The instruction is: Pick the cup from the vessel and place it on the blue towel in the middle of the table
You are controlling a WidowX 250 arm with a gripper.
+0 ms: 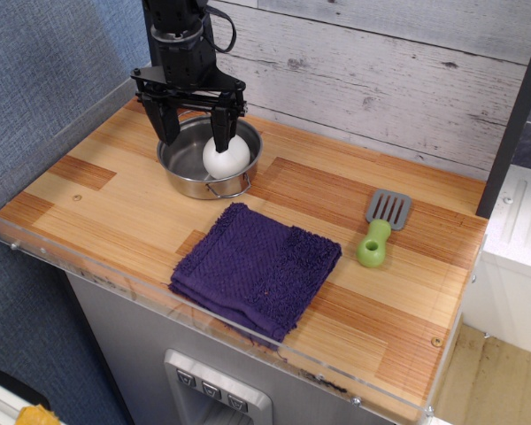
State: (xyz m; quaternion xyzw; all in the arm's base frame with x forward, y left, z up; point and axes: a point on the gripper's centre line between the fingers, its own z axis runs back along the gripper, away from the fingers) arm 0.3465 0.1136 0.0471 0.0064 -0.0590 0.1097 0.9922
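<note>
The robot's gripper should next move the small white egg onto the towel [255, 268], so it should grab the egg around its rounded body [227, 161].
The white rounded egg [226, 158] sits in the right part of the shiny steel vessel [184, 180] at the back left of the table [115, 212]. My black gripper [196, 140] is open and hangs over the vessel. Its right finger tip is at the egg's top left and its left finger is over the vessel's back left rim. I cannot tell whether a finger touches the egg. The purple-blue towel [255, 268] lies flat near the table's front edge, in front of and to the right of the vessel.
A grey spatula with a green handle [379, 232] lies to the right of the towel. A clear acrylic rim [62, 257] runs along the table's edges. A grey plank wall [380, 80] stands behind the table.
</note>
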